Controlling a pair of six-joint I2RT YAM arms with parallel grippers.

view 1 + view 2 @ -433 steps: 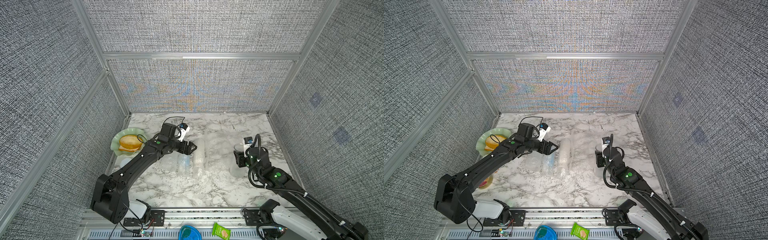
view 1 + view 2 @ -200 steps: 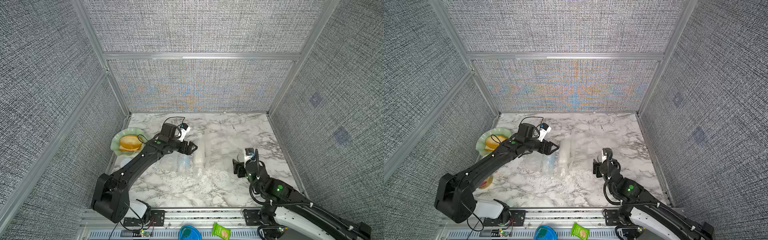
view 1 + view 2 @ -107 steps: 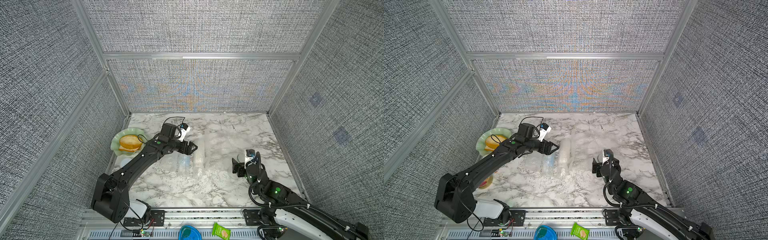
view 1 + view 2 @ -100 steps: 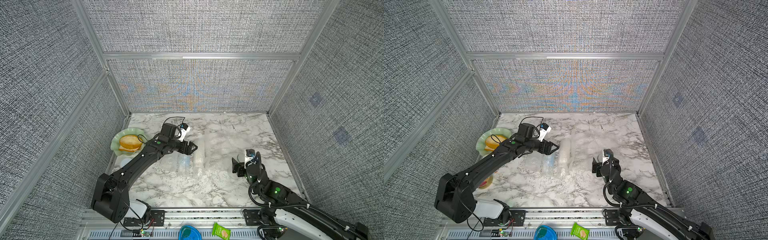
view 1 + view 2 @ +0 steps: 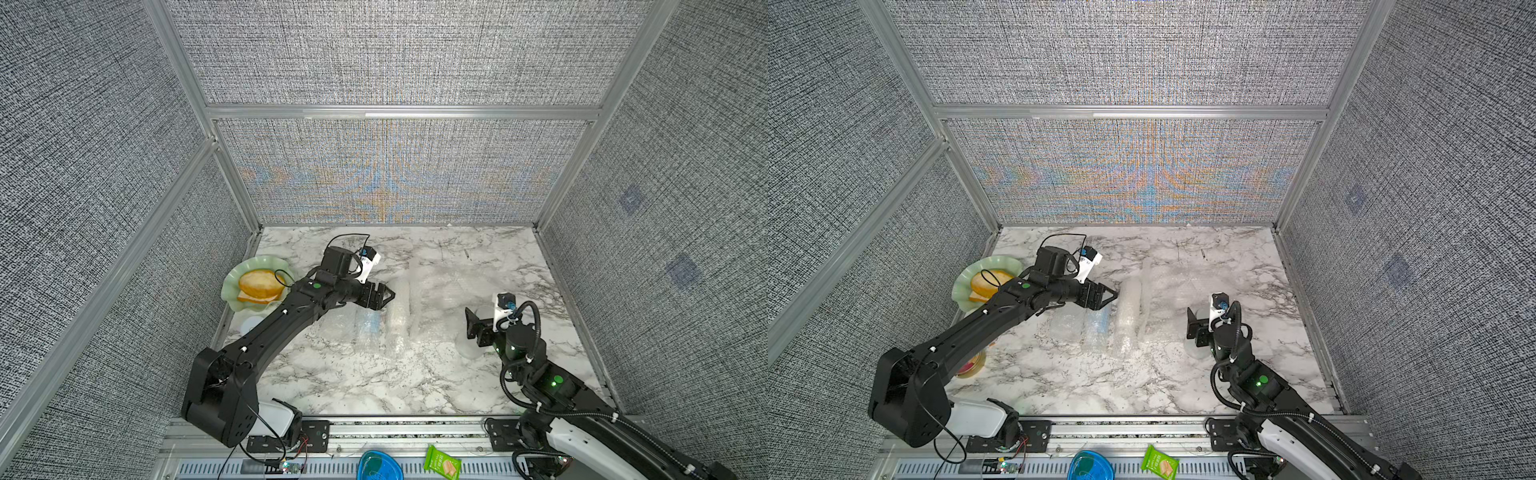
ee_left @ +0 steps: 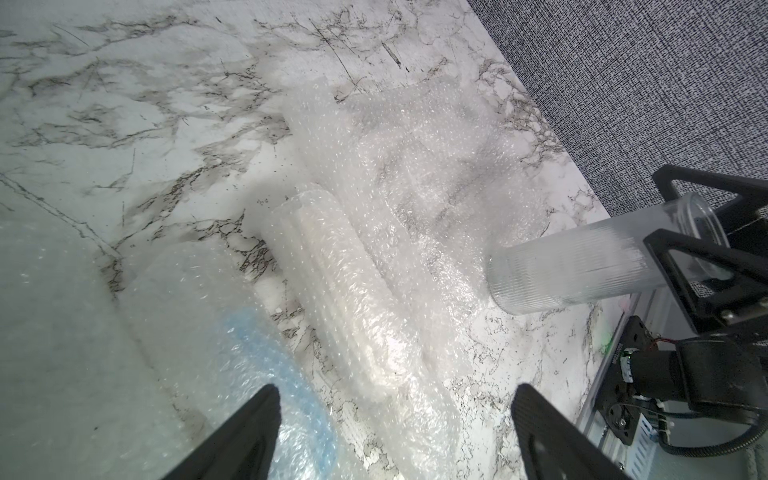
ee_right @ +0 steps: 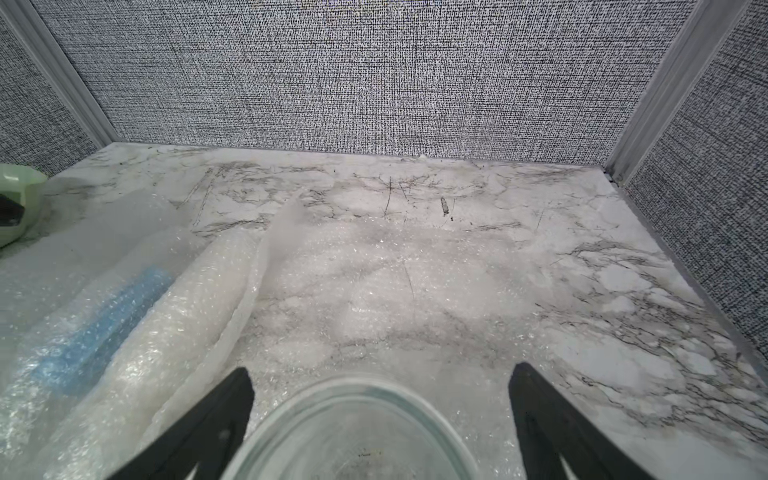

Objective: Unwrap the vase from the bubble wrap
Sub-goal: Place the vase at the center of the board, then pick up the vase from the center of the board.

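The standing vase should be grabbed by my right gripper around its top, just below the vase's rim. The vase's base then stays free to set upright.
The vase (image 6: pixel 582 266) is a clear ribbed glass cylinder standing bare at the right of the marble table, on the edge of a flat bubble wrap sheet (image 5: pixel 436 299). It also shows in a top view as the vase (image 5: pixel 1196 351). My right gripper (image 5: pixel 478 332) stands open around its top. In the right wrist view the vase rim (image 7: pixel 353 415) lies between the spread fingers of my right gripper (image 7: pixel 381 370), with a gap on one side. My left gripper (image 5: pixel 384 295) hangs open over a rolled bubble wrap (image 6: pixel 345 291), touching nothing.
More bubble wrap with a blue strip (image 5: pixel 369 328) lies under my left arm. A green plate (image 5: pixel 232 291) holding bread sits at the far left. A jar (image 5: pixel 971 365) stands by the left wall. A green packet (image 5: pixel 442 463) lies on the front rail.
My right arm came toward the front with the vase and lowered it, then its jaws widened off the glass. My left arm has stayed still.
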